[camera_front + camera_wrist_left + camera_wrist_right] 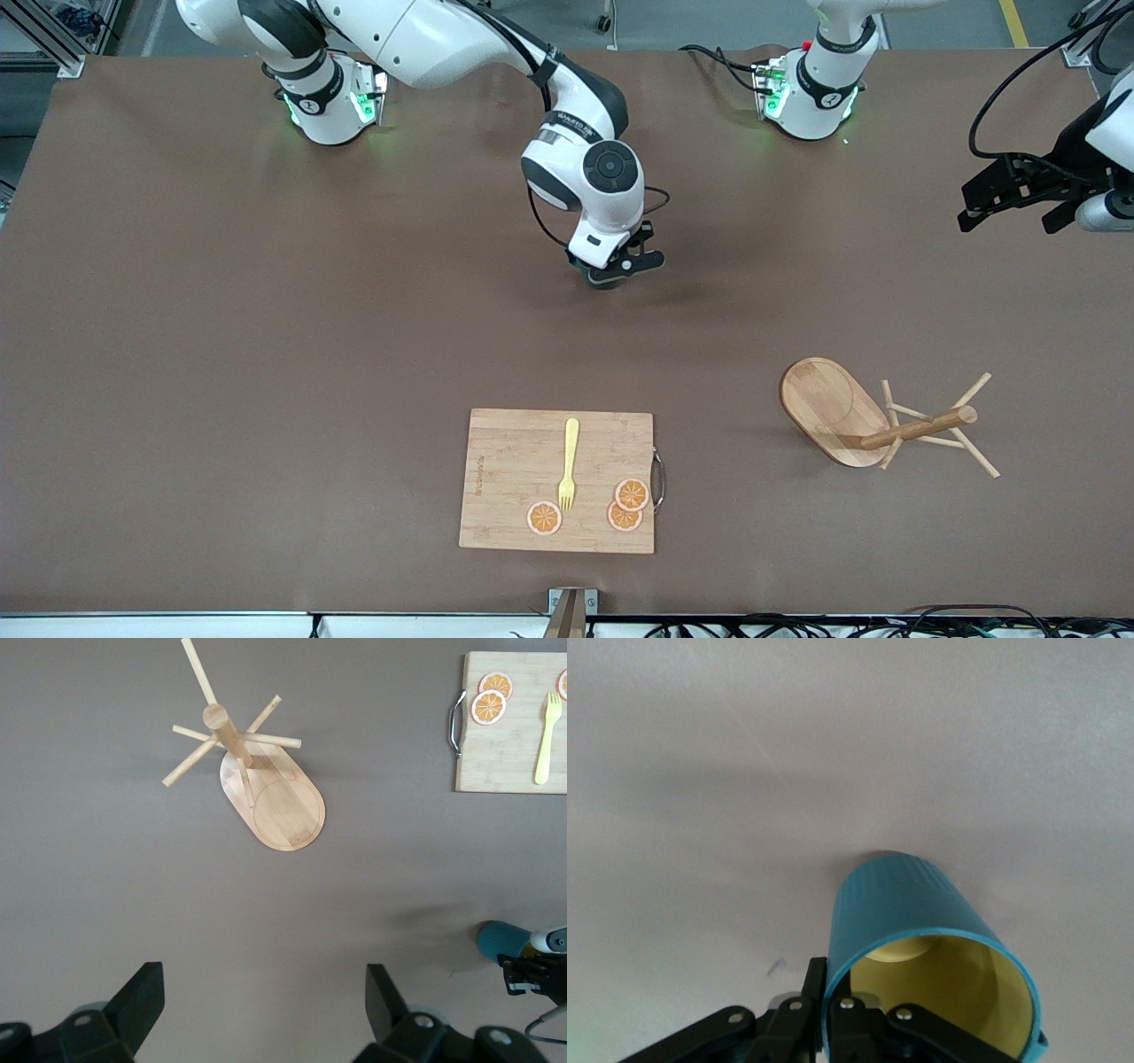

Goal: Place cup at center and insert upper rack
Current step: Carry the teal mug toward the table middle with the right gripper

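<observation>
The cup's base [890, 864] meets the tabletop in the right wrist view and the cup would stand, so it is time for my right gripper to open now.
My right gripper [611, 270] is low over the middle of the table, shut on the rim of the teal-blue cup [921, 930], one finger inside its yellow interior and one outside [833, 979]. The cup's base is at or just above the tabletop. The cup also shows in the left wrist view [500, 939]. The wooden mug tree [850, 416] stands upright toward the left arm's end of the table, nearer the front camera than the cup, its post and pegs off the table [266, 788]. My left gripper [1019, 199] is open and empty, high over the table's edge [264, 1001].
A rectangular bamboo cutting board [505, 478] lies near the table's front edge, with a yellow fork [568, 461] and three orange slices [632, 494] on it. It also shows in the left wrist view [509, 762].
</observation>
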Robot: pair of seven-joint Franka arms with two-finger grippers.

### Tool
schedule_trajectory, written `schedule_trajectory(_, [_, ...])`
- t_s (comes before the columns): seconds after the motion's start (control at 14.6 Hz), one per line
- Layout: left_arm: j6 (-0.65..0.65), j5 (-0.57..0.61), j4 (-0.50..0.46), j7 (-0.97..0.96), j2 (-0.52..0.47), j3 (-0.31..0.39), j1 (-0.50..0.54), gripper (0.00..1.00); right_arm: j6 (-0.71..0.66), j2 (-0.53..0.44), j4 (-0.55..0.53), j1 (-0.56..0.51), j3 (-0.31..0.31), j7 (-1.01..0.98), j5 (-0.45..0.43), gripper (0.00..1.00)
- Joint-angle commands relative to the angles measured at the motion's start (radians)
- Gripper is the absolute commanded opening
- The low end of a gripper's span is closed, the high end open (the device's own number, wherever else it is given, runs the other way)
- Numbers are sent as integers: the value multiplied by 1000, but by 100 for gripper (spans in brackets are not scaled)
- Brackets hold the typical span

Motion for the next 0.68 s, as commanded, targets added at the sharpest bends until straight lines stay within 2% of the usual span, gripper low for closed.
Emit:
schedule_trajectory(0.0, [-1, -1, -19, 20, -25, -5, 7, 100, 11, 33, 41, 36, -36, 23, -19, 3])
schedule_trajectory(0.07, [-1, -1, -19, 20, -25, -5, 7, 100, 6, 30, 48, 41, -42, 38, -13, 33])
schedule_trajectory(0.14, [-1, -1, -19, 20, -25, -5, 7, 100, 2, 27, 63, 39, -42, 79, -18, 95])
schedule_trajectory(0.21, [-1, -1, -19, 20, -25, -5, 7, 100, -3, 25, 83, 39, -42, 119, -16, 100])
schedule_trajectory(0.27, [-1, -1, -19, 20, -26, -5, 7, 100, -20, 20, 103, 33, -42, 137, -15, 100])
schedule_trajectory(0.62, [-4, -2, -19, 21, -29, -11, 2, 100, -291, -44, 261, -17, -42, 138, -7, 100])
